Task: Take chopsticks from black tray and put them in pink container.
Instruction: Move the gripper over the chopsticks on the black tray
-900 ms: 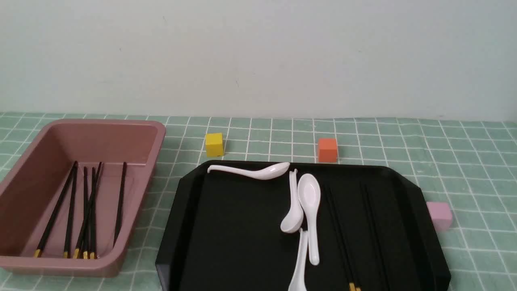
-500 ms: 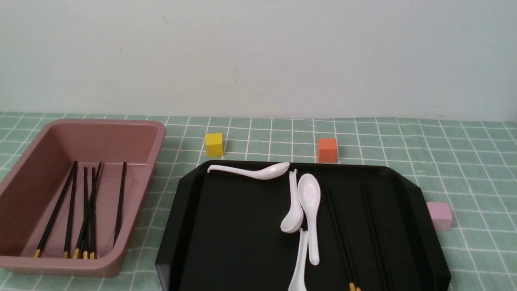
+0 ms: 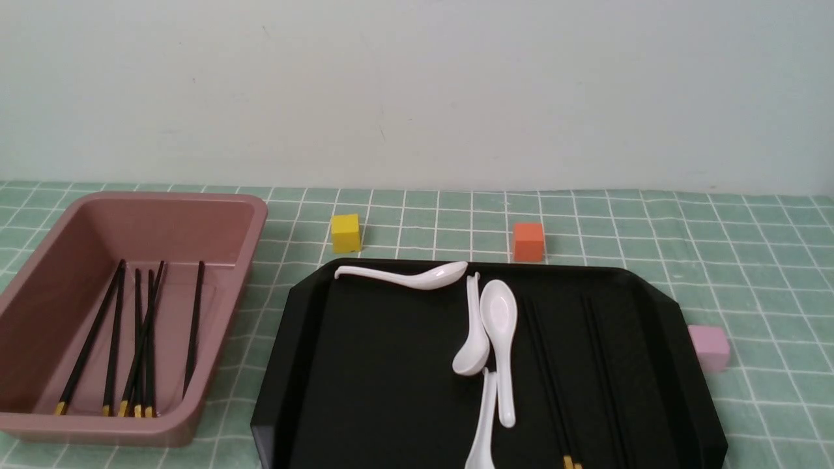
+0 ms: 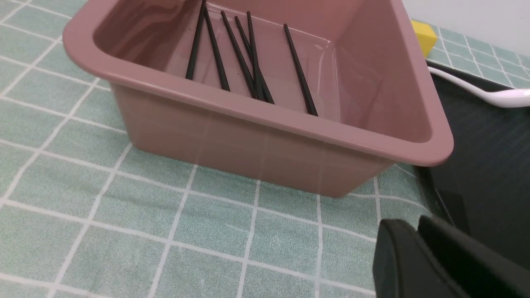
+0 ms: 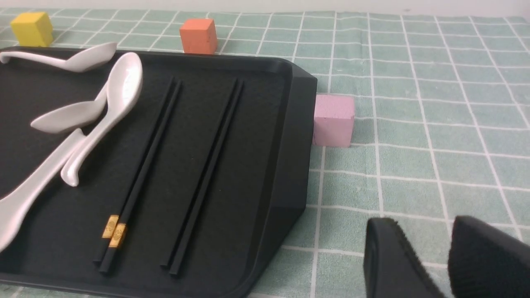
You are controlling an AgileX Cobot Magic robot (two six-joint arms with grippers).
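The right gripper grabs the chopsticks' yellow-gold ends next, to move the two chopsticks from the black tray [image 3: 378, 365] into the pink container.
The black tray [image 3: 378, 365] fills the middle of the front view. Two pairs of black chopsticks [image 3: 550, 384] lie side by side on its right part, the left pair showing yellow-gold ends [image 5: 114, 229], the other pair [image 5: 207, 165] beside it. The pink container [image 3: 163, 228] stands left of the tray with several chopsticks [image 3: 140, 345] inside. My left gripper [image 4: 416, 225] is shut and empty, low over the cloth by the container's near corner [image 4: 248, 140]. My right gripper [image 5: 426, 231] stands open over the cloth, right of the tray's rim [image 5: 290, 136]. Neither gripper shows in the front view.
Several white spoons [image 3: 498, 326] lie on the tray left of the chopsticks. A yellow cube [image 3: 345, 232] and an orange cube [image 3: 528, 241] stand behind the tray. A small pale pink cube [image 5: 333, 120] touches the tray's right edge. A green checked cloth covers the table.
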